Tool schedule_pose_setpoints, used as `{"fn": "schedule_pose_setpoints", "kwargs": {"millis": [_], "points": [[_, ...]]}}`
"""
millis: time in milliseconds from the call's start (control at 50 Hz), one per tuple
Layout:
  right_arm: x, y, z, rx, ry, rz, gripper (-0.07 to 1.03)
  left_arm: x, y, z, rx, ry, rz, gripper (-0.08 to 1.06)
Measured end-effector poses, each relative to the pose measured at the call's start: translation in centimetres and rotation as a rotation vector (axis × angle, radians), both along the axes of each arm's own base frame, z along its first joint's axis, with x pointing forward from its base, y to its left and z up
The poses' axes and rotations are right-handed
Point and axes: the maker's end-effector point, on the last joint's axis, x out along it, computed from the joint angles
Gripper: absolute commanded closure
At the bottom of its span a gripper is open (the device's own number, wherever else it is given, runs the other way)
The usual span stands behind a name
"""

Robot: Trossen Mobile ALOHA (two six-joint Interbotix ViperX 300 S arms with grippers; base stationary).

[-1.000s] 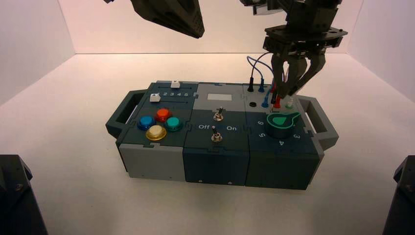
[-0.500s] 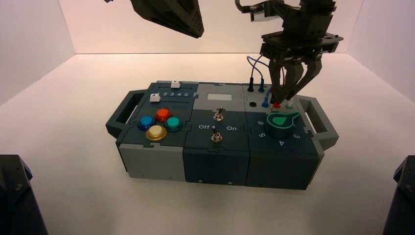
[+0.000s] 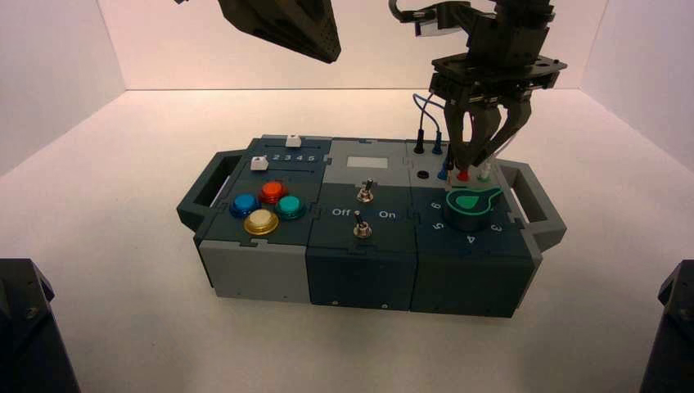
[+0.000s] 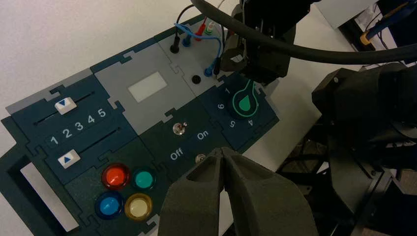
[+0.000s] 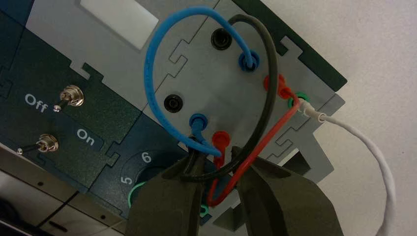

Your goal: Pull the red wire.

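The red loop is slack beside the black wire. My right gripper takes hold of the red wire (image 5: 268,132) by its upright front plug (image 5: 220,151) next.
The red wire (image 5: 268,132) loops between two red plugs on the box's grey socket panel. One plug (image 5: 220,139) stands just beyond my right fingertips and the other (image 5: 274,83) sits farther back. My right gripper (image 5: 218,157) is open, and the red loop and a black wire (image 5: 268,93) pass through the gap between its fingers. From above, the right gripper (image 3: 473,160) hangs over the front red plug (image 3: 463,174). My left gripper (image 4: 223,153) is shut on nothing and parked high over the box's left half (image 3: 282,24).
A blue wire (image 5: 151,64) and a white wire (image 5: 366,147) share the socket panel. The green knob (image 3: 471,205) sits just in front of the plugs. Two toggle switches (image 3: 365,192) stand mid-box, with coloured buttons (image 3: 262,209) and sliders to the left. A box handle (image 3: 536,201) lies at the right.
My right gripper has shifted a little left and lower, closer over the front red plug, with its fingers still open. The left arm has not moved.
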Motion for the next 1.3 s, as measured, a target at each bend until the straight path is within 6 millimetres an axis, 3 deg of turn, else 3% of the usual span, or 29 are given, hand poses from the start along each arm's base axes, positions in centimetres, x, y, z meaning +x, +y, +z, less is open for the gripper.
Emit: {"fn": "schedule_pose_setpoints", "kwargs": {"millis": [420, 680, 1120, 1300], "points": [[0.09, 0.02, -0.37, -0.003, 0.002, 0.0, 0.77, 0.01, 0.01, 0.0, 0.001, -0.001, -0.001, 1.01], [0.27, 0.04, -0.36, 0.0, -0.007, -0.001, 0.99, 0.01, 0.03, -0.02, 0.004, -0.003, -0.004, 1.01], [0.26, 0.03, -0.33, -0.005, -0.009, 0.009, 0.99, -0.1, 0.18, -0.11, 0.014, 0.0, -0.008, 1.01], [0.51, 0.1, 0.59, -0.009, -0.011, 0.013, 0.99, -0.09, 0.26, -0.17, 0.019, 0.0, -0.009, 1.01]]}}
